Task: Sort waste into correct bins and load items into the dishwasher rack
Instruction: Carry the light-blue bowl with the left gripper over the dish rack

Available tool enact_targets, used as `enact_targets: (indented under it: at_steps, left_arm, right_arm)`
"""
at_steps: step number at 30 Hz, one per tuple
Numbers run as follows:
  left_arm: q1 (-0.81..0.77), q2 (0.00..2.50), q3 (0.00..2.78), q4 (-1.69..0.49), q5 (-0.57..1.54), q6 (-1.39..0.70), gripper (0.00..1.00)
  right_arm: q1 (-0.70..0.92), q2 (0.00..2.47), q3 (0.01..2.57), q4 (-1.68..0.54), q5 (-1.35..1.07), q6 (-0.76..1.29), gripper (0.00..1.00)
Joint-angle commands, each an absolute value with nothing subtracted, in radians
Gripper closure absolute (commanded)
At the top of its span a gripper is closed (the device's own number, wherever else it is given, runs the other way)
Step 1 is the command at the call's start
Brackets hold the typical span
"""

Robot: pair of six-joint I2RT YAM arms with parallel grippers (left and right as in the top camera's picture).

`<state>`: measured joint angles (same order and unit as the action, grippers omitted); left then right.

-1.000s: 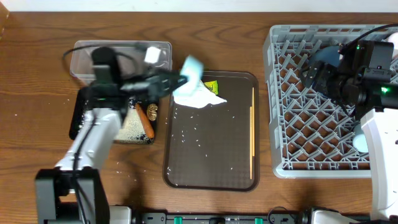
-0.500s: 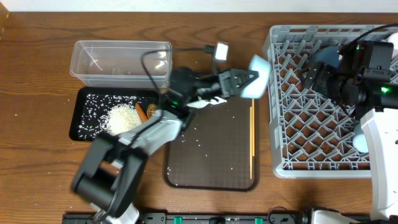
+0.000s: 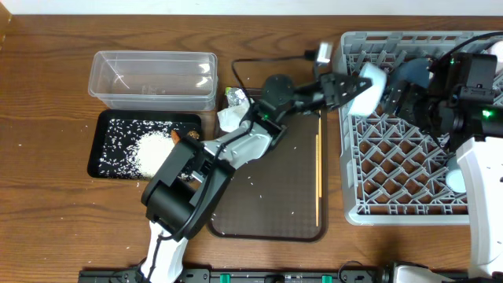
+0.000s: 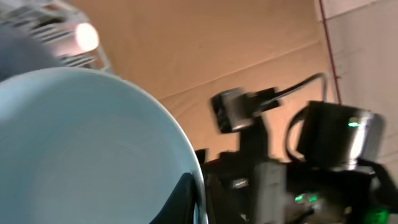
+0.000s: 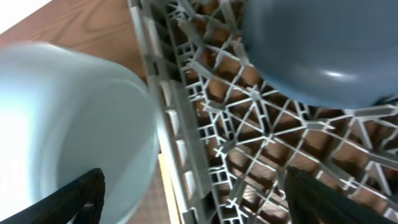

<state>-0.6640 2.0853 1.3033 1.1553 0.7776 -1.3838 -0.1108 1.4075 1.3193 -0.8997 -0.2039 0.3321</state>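
Note:
The light-blue bowl's lower edge (image 3: 362, 115) is hanging above the rack's wires, so the robot will move the bowl down and inward before the left gripper lets it go.
My left gripper (image 3: 351, 86) is shut on the rim of the light-blue bowl (image 3: 372, 80) and holds it over the left edge of the grey dishwasher rack (image 3: 393, 181). In the left wrist view the bowl (image 4: 81, 143) fills the left, with one finger (image 4: 186, 199) on its rim. My right gripper (image 3: 402, 96) is open and empty over the rack, beside the dark blue dish (image 3: 414, 73). The right wrist view shows the bowl (image 5: 68, 124), the rack wall (image 5: 186, 149) and the dish (image 5: 317, 50). Rice (image 3: 145, 151) and a carrot (image 3: 177, 135) lie in the black tray (image 3: 102, 137). The clear tub (image 3: 153, 79) looks empty.
The brown serving tray (image 3: 267, 196) holds chopsticks (image 3: 318, 169) along its right side and scattered rice grains. A crumpled napkin (image 3: 230, 119) and a green snack wrapper (image 3: 237, 97) lie at its back left corner, partly under my left arm. A pale round item (image 3: 456, 177) sits in the rack's right side.
My left arm swung the light-blue bowl rightward, from beside the clear tub, across the serving tray, to the rack's left edge. The right arm has not moved.

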Motion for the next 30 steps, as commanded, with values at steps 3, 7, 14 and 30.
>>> enact_targets:
  at_steps: [3, 7, 14, 30]
  left_arm:
    - [-0.724, 2.075, 1.326, 1.116, 0.750, -1.427, 0.94]
    - [-0.755, 2.092, 1.326, 1.100, 0.739, -1.431, 0.94]
    - [-0.765, 2.101, 1.326, 1.074, 0.723, -1.438, 0.94]
    - [-0.837, 2.232, 1.330, 1.119, 0.610, -1.684, 0.89]
  right_arm:
    - [-0.104, 1.412, 1.330, -0.898, -0.214, 0.320, 0.15]
    - [-0.127, 1.412, 1.330, -0.875, -0.163, 0.321, 0.15]
    - [-0.317, 1.365, 1.345, -0.864, -0.207, 0.321, 0.14]
    - [-0.496, 1.359, 1.345, -0.952, -0.330, 0.320, 0.14]
